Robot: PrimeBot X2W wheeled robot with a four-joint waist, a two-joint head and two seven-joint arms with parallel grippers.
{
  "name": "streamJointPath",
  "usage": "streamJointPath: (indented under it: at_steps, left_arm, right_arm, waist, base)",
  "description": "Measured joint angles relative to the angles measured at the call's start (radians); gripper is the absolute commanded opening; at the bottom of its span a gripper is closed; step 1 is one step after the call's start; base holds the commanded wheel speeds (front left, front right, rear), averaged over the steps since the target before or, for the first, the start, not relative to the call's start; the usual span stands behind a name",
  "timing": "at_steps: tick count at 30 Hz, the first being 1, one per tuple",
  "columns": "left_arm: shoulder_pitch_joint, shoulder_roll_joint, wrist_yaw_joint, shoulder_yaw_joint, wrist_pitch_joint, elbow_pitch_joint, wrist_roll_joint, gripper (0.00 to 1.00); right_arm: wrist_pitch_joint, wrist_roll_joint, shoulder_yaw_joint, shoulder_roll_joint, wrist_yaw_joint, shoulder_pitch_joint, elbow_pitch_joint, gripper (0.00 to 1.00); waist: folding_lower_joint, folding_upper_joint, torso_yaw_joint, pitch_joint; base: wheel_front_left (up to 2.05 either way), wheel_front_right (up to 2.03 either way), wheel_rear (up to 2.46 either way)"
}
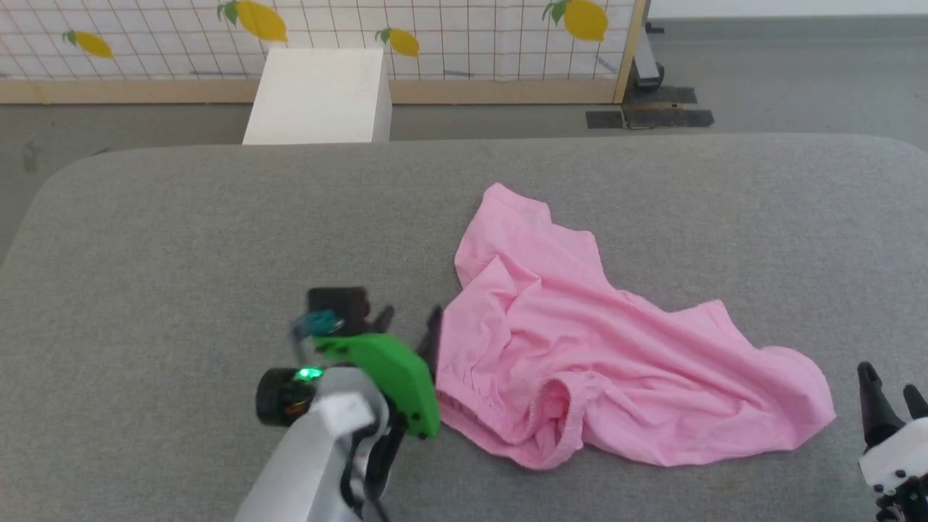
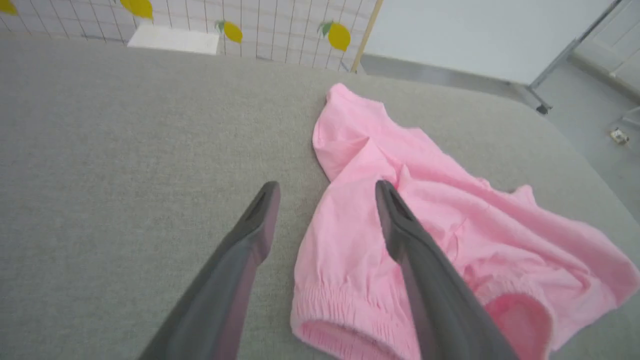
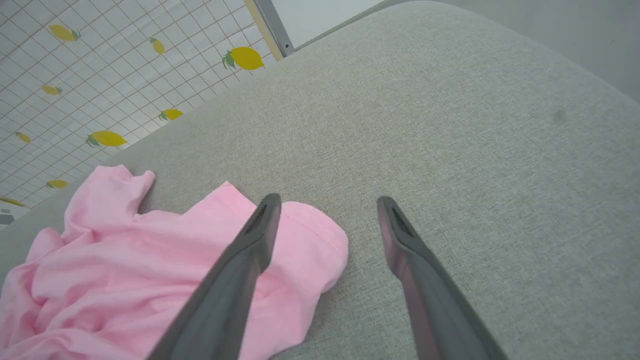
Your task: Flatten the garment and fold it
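Note:
My left gripper grips that raised waistband edge (image 1: 567,388) (image 2: 520,289) next, since the garment's gathered waistband curls up in an open loop while the legs lie slack.
The garment (image 1: 580,348) is a light pink knit piece lying crumpled on the grey padded table (image 1: 181,239), its gathered waistband toward the near edge. My left gripper (image 1: 409,322) hangs open at the garment's left edge; in the left wrist view (image 2: 325,187) one finger stands over bare table and the other over the pink cloth (image 2: 450,220). At the lower right, my right gripper (image 1: 892,384) is open, a little off the garment's right corner. Its wrist view (image 3: 327,200) has the left finger over that corner (image 3: 310,240) and the right finger above bare table.
A white box (image 1: 319,94) stands on the floor beyond the table's far edge. Behind it runs a lemon-patterned grid screen (image 1: 449,36) with a wooden frame. The table has wide bare stretches to the left and right of the cloth.

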Motion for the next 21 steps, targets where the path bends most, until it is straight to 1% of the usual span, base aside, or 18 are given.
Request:
streamJointPath:
  at_steps: [2,5,7,9,11,12,13,15,16,18,20,21]
  left_arm:
    - [-0.037,0.003,0.029,-0.029,0.172,0.052,0.0,1.0]
    - [-0.06,0.02,0.054,-0.063,0.338,0.115,0.003,1.0]
    - [-0.065,0.032,0.061,-0.072,0.381,0.144,0.012,1.0]
    - [-0.064,0.033,0.064,-0.07,0.384,0.165,0.008,1.0]
    - [-0.064,0.028,0.055,-0.065,0.37,0.17,-0.012,1.0]
    - [-0.064,0.026,0.049,-0.063,0.353,0.171,-0.022,0.46]
    - [-0.063,0.024,0.043,-0.061,0.34,0.171,-0.028,0.0]
    - [-0.059,0.016,0.029,-0.04,0.302,0.166,-0.06,0.0]
    - [-0.054,0.009,0.03,-0.004,0.264,0.155,-0.095,0.0]
    - [-0.053,-0.002,0.042,0.077,0.185,0.12,-0.153,0.0]
    - [-0.053,0.01,0.059,0.141,0.14,0.089,-0.173,0.0]
    - [-0.053,0.026,0.067,0.168,0.128,0.074,-0.182,0.0]
  right_arm:
    - [0.0,0.0,0.007,0.0,0.0,-0.013,-0.002,1.0]
    - [-0.008,0.0,0.022,0.0,0.0,-0.027,-0.001,1.0]
    - [-0.014,0.002,0.034,0.0,0.0,-0.033,0.003,1.0]
    - [-0.026,0.005,0.041,0.001,0.0,-0.034,0.009,1.0]
    - [-0.035,0.005,0.041,0.0,0.0,-0.034,0.016,1.0]
    - [-0.04,0.006,0.041,0.0,0.0,-0.034,0.02,1.0]
    - [-0.044,0.007,0.041,0.001,0.0,-0.034,0.023,1.0]
    - [-0.052,0.009,0.04,0.001,0.0,-0.034,0.032,1.0]
    - [-0.053,0.01,0.041,0.0,0.0,-0.034,0.036,1.0]
    - [-0.056,0.011,0.046,0.0,0.0,-0.035,0.042,1.0]
    - [-0.057,0.011,0.053,0.001,0.0,-0.036,0.047,1.0]
    - [-0.058,0.011,0.058,0.001,0.0,-0.036,0.048,1.0]
  waist:
    - [0.0,0.0,-0.005,0.009]
    - [0.0,0.0,-0.014,0.026]
    - [0.0,0.0,-0.022,0.037]
    - [0.0,0.0,-0.029,0.05]
    - [0.0,0.0,-0.033,0.062]
    - [0.0,0.0,-0.035,0.067]
    - [0.0,0.0,-0.035,0.071]
    - [0.0,0.0,-0.03,0.075]
    - [0.0,0.0,-0.026,0.075]
    - [0.0,0.0,-0.018,0.074]
    - [0.0,0.0,-0.009,0.068]
    - [0.0,0.0,-0.003,0.066]
  base:
    - [0.0,0.0,0.0]
    - [0.0,0.0,0.0]
    - [0.0,0.0,0.0]
    - [0.0,0.0,0.0]
    - [0.0,0.0,0.0]
    - [0.0,0.0,0.0]
    - [0.0,0.0,0.0]
    - [0.0,0.0,0.0]
    - [0.0,0.0,0.0]
    - [0.0,0.0,0.0]
    - [0.0,0.0,0.0]
    - [0.0,0.0,0.0]
